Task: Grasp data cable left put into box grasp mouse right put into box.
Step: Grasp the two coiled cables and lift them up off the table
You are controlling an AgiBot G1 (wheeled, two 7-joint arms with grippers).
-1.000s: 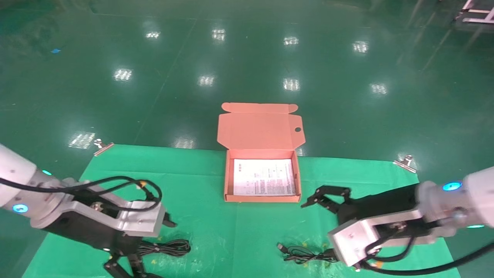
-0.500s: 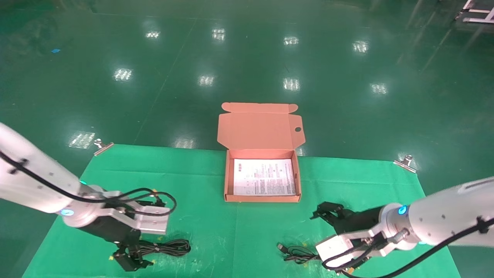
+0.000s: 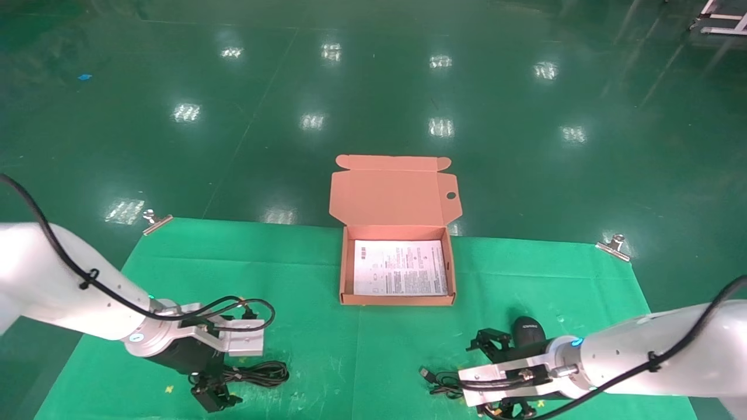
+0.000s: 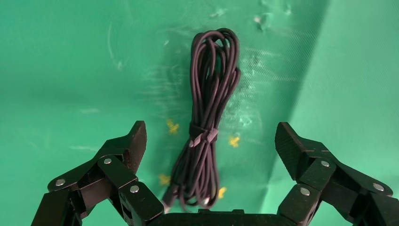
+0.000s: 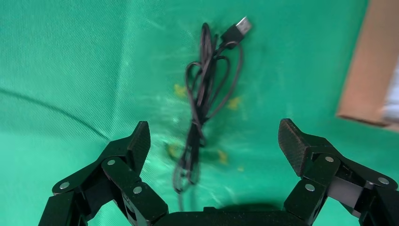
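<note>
The green cloth and the cord's bundled middle (image 5: 199, 117) are still below both fingers, so my right gripper needs to go about 1 cm lower before it closes on the mouse's cord.
The data cable (image 3: 259, 373), a tied black looped bundle, lies on the green cloth at the front left. My left gripper (image 3: 213, 392) is open right at its near end. In the left wrist view the cable (image 4: 209, 108) lies between the open fingers of that gripper (image 4: 211, 133), untouched. The black mouse (image 3: 528, 331) sits at the front right, with its cord (image 3: 439, 382) to the left. My right gripper (image 3: 496, 373) is open and low beside the mouse, over the cord (image 5: 202, 94), as the right wrist view (image 5: 212, 129) shows. The salmon-orange box (image 3: 397, 300) stands open in the middle.
A printed white sheet (image 3: 400, 267) lies in the box; the lid flap (image 3: 391, 195) stands up behind it. Metal clips (image 3: 154, 220) (image 3: 613, 244) hold the cloth's far corners. A box corner (image 5: 371, 70) shows in the right wrist view.
Both arms have come down toward the cloth. The left gripper has moved right to the cable's end. The right gripper has dropped over the cord, and the mouse now shows.
</note>
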